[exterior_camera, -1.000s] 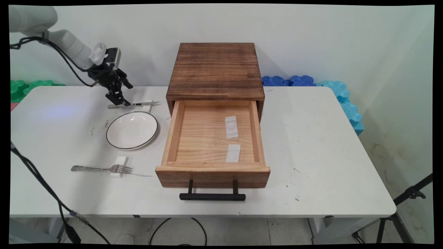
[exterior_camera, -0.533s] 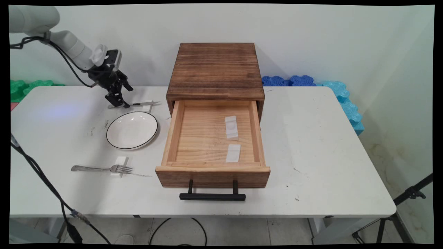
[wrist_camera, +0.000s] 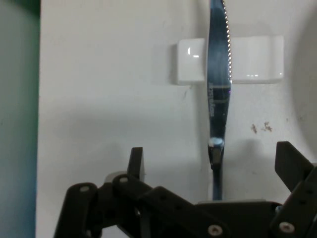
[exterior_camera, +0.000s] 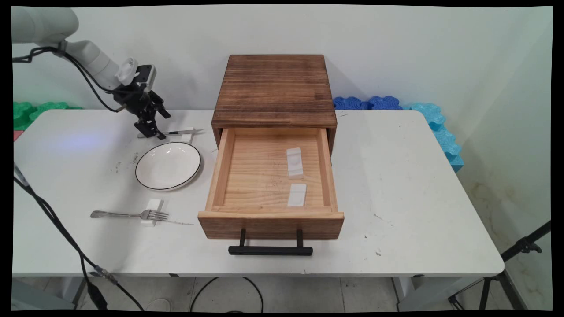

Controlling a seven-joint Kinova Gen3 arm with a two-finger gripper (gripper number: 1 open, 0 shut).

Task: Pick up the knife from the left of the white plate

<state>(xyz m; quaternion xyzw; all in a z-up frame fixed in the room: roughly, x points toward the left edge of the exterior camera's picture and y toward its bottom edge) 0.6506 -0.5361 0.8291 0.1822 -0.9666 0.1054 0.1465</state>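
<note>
The knife's handle (wrist_camera: 217, 184) is the part my gripper should grab next, to move the steel knife into the open drawer.
A steel knife (exterior_camera: 176, 132) with a serrated blade (wrist_camera: 219, 74) lies at the table's far left, its blade propped on a small white rest (exterior_camera: 188, 132) (wrist_camera: 257, 64). My gripper (exterior_camera: 150, 130) (wrist_camera: 213, 163) is down over the knife's handle end, open. The handle lies between the fingers (wrist_camera: 136, 161) and touches neither of them. A white plate (exterior_camera: 168, 165) with a dark rim sits just in front of the knife.
A wooden drawer box (exterior_camera: 274, 88) stands mid-table with its drawer (exterior_camera: 269, 220) pulled out; two white rests (exterior_camera: 295, 162) lie inside. A fork (exterior_camera: 130, 215) on another white rest (exterior_camera: 152, 212) lies near the front left. Black cables hang at the left.
The hand has shifted slightly toward the front and settled lower over the knife's handle. The knife, plate, fork and drawer have not moved.
</note>
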